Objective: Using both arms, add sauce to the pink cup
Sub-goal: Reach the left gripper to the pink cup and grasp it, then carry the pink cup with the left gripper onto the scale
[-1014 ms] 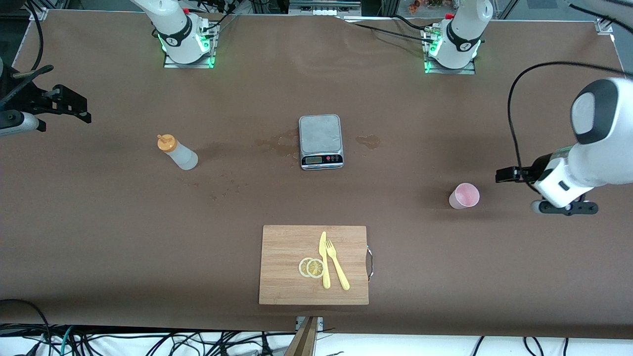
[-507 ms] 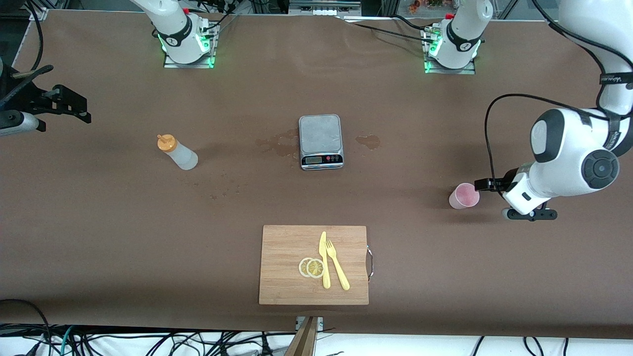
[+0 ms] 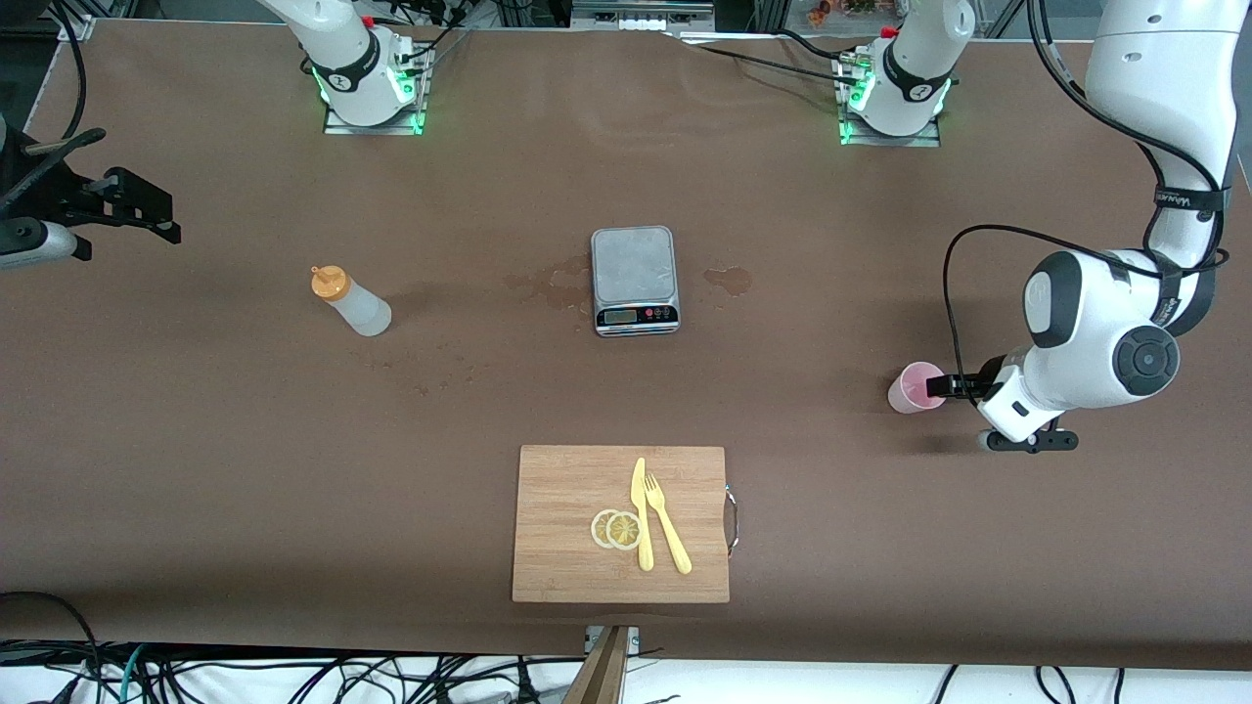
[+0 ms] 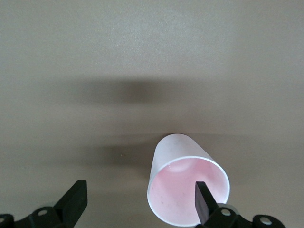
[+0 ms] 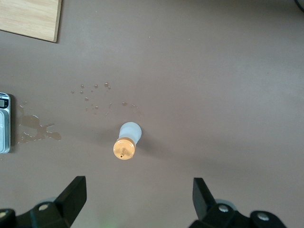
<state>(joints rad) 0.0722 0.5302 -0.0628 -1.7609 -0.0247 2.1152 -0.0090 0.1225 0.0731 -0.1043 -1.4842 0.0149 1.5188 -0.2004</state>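
Note:
I need to reach the cup with my left gripper and hold it by its rim and side (image 4: pixel 156 180), so that the pink cup's opening (image 4: pixel 186 190) stays free to take the sauce.
The pink cup (image 3: pixel 916 387) stands upright on the brown table toward the left arm's end. My left gripper (image 3: pixel 941 386) is low beside it and open. In the left wrist view the cup (image 4: pixel 183 164) sits off to one side of the left gripper (image 4: pixel 138 203); one fingertip (image 4: pixel 203 202) overlaps the cup's mouth and the other is well clear. The sauce bottle (image 3: pixel 352 302) with its orange cap stands toward the right arm's end. My right gripper (image 3: pixel 147 210) waits open and empty, high at the table's edge. It sees the bottle (image 5: pixel 127 142) from above, past its gripper (image 5: pixel 137 199).
A grey kitchen scale (image 3: pixel 634 280) sits mid-table with wet stains (image 3: pixel 729 281) beside it. A wooden cutting board (image 3: pixel 558 523) nearer the front camera holds a yellow knife, a fork and lemon slices (image 3: pixel 617 529). The right wrist view shows the scale's edge (image 5: pixel 4 123) and the board's corner (image 5: pixel 31 19).
My left arm has come almost straight down, bringing its open gripper lower beside the cup. The right arm, bottle and cup have not moved.

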